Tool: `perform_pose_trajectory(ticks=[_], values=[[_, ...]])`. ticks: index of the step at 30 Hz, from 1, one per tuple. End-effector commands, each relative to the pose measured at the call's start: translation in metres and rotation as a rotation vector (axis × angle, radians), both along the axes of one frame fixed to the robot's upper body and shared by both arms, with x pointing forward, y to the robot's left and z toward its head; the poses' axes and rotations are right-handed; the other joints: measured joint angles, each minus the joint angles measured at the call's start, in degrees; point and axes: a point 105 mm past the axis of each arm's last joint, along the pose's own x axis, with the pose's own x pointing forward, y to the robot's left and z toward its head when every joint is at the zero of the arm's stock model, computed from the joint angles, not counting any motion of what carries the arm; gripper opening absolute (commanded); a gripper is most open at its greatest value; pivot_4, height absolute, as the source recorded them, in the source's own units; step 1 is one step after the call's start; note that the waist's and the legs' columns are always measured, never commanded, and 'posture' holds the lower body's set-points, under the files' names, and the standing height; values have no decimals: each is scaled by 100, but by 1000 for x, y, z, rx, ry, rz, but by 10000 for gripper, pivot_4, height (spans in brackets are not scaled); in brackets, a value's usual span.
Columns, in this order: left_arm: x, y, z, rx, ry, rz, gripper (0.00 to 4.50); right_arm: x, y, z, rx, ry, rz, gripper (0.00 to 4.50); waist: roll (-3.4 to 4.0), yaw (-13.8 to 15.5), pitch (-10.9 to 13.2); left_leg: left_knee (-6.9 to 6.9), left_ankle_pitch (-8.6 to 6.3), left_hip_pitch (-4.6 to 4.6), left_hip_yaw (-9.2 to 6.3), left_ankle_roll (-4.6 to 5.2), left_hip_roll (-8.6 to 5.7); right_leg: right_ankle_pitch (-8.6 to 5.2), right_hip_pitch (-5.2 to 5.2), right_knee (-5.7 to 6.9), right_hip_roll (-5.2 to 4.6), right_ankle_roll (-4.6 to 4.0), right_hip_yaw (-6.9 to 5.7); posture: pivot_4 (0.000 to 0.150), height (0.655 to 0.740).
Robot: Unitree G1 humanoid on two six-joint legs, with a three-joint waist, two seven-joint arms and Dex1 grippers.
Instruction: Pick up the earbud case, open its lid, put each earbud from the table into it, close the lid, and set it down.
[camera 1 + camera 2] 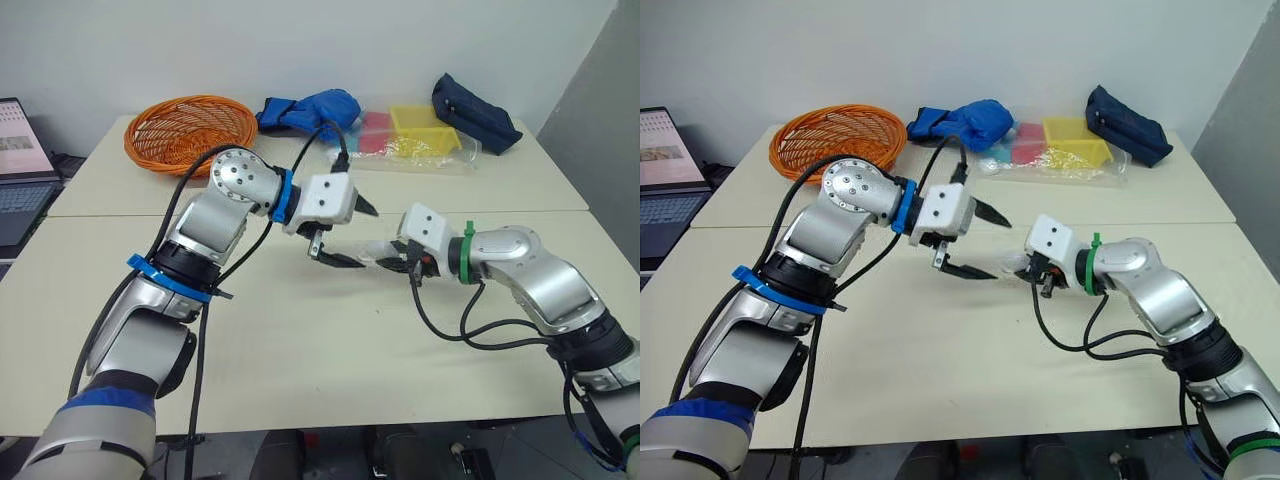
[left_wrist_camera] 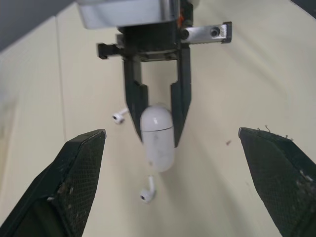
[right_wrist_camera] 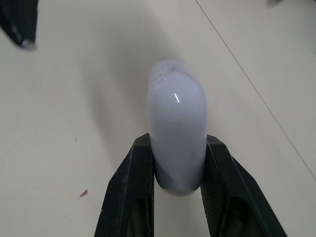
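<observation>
My right gripper's fingers are already covering the lid end. My left gripper needs to grab the white earbud case (image 2: 158, 140) by its free bottom end (image 2: 162, 157) next.
My right gripper (image 1: 393, 262) is shut on the white earbud case (image 3: 177, 123), holding it by one end just above the table (image 1: 300, 360). The case (image 2: 158, 140) points toward my left gripper, and its lid looks closed. My left gripper (image 1: 368, 238) hangs open a short way from the case's free end, with nothing between its fingers. Two white earbuds lie on the table beneath and beside the case: one earbud (image 2: 118, 117) and another earbud (image 2: 147, 193).
At the back of the table stand an orange basket (image 1: 190, 128), a blue cloth (image 1: 310, 108), a clear bag of coloured boxes (image 1: 420, 135) and a dark blue pouch (image 1: 475, 112). A laptop (image 1: 20, 170) sits off the far left.
</observation>
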Motion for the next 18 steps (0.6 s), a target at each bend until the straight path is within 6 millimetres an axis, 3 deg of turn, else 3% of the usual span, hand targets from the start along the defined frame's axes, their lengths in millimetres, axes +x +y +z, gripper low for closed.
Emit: perform_pose_trajectory(ticks=[1, 3, 6, 10, 18], values=[[0, -9, 10, -8, -36, 15, 45000, -3, 9, 21, 16, -80, 28, 8528, 0, 6, 0, 1, 0, -1, 0, 0, 0, 0, 0, 1, 0, 0, 0, 1500, 7400], [5, -6, 1, 31, -80, 13, 45000, -4, 11, 24, 9, -93, 31, 8528, 0, 12, 0, 2, 0, -1, 3, 0, -1, 0, 1, -1, -2, 0, 3, 1500, 7400], [12, -5, 0, 9, -86, 54, 39669, -7, 11, 25, 1, -101, 32, 8528, 0, 15, 0, 1, 0, -1, 5, 0, -2, 0, 0, -3, -3, 1, 5, 1500, 7400], [17, -8, 4, -5, -101, 73, 27865, -7, 10, 23, -14, -103, 24, 8528, 0, 15, 0, 1, 0, -2, 4, 0, -1, 0, 0, -3, -3, 0, 3, 1500, 7400], [18, -8, 3, -2, -85, 79, 27865, -6, 9, 25, -16, -104, 16, 8528, 0, 12, 0, 2, 0, -1, 4, 0, -1, 0, -1, 0, -3, 0, 4, 1500, 7400]])
